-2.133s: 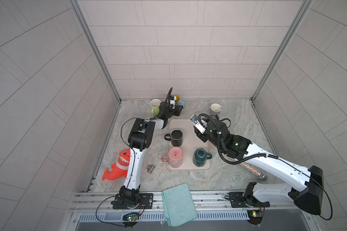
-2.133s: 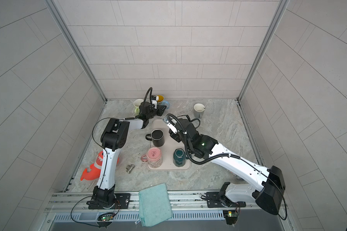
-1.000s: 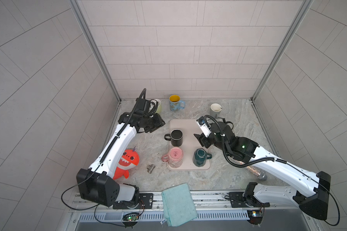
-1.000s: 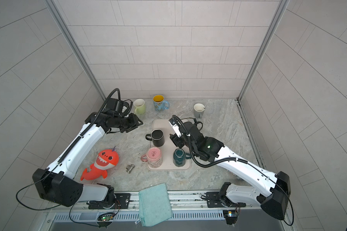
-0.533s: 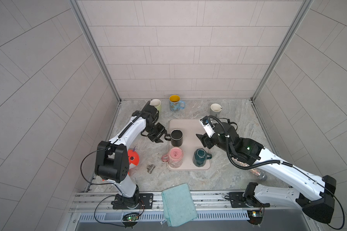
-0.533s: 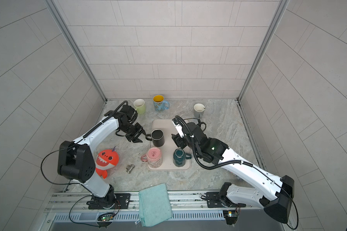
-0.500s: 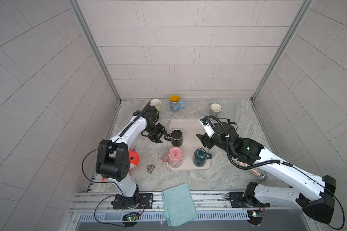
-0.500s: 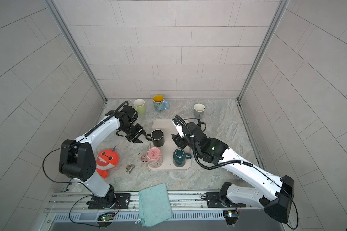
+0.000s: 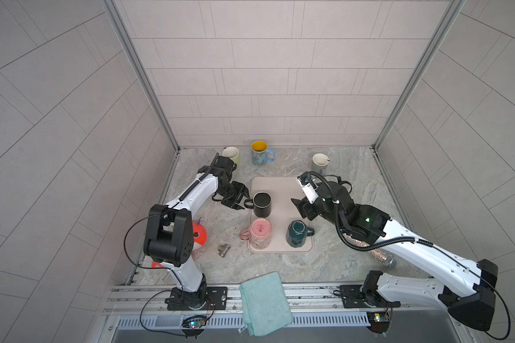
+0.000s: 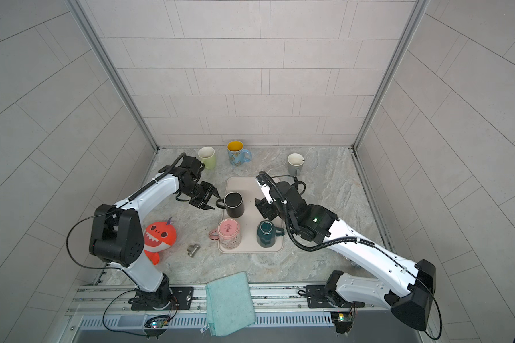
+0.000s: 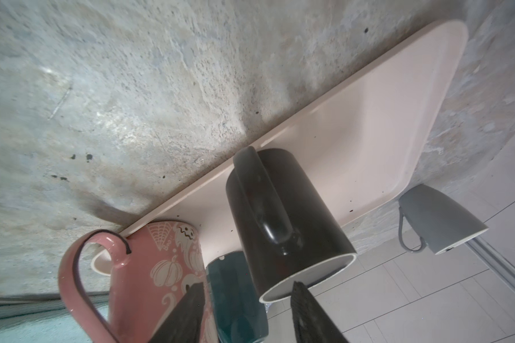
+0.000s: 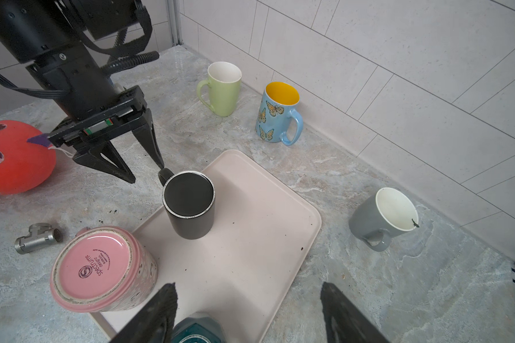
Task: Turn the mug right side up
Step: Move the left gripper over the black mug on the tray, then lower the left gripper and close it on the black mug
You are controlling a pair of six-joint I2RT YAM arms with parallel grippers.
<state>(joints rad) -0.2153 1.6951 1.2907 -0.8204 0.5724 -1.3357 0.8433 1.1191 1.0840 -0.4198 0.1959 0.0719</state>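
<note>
I should next grab the black mug (image 9: pixel 261 205) with my left gripper by its handle near the upturned bottom to turn it, and leave the rest for my right gripper.
A black mug (image 9: pixel 261 205) (image 12: pixel 189 208) stands at the back left of the pink tray (image 9: pixel 283 190), its flat dark end with a pale ring facing up, so it looks bottom up. My left gripper (image 9: pixel 239 199) (image 11: pixel 247 286) is open just left of its handle (image 12: pixel 163 175), one fingertip almost touching it. The pink mug (image 9: pixel 260 234) (image 12: pixel 101 267) and teal mug (image 9: pixel 296 237) stand bottom up along the tray's front. Nothing is between the fingers of my open right gripper (image 9: pixel 302 211) (image 12: pixel 247 294), which hovers just behind and above the teal mug.
Upright along the back wall stand a green mug (image 9: pixel 232 154), a butterfly mug (image 9: pixel 260 152) and a grey mug (image 9: pixel 320 162). A red shark toy (image 10: pixel 159 237) and a metal pipe fitting (image 9: pixel 224 250) lie front left. A teal cloth (image 9: pixel 265 303) hangs over the front rail.
My left arm swung in from the back left to the black mug's handle and its jaws widened. My right gripper drew back a little over the teal mug and opened further.
</note>
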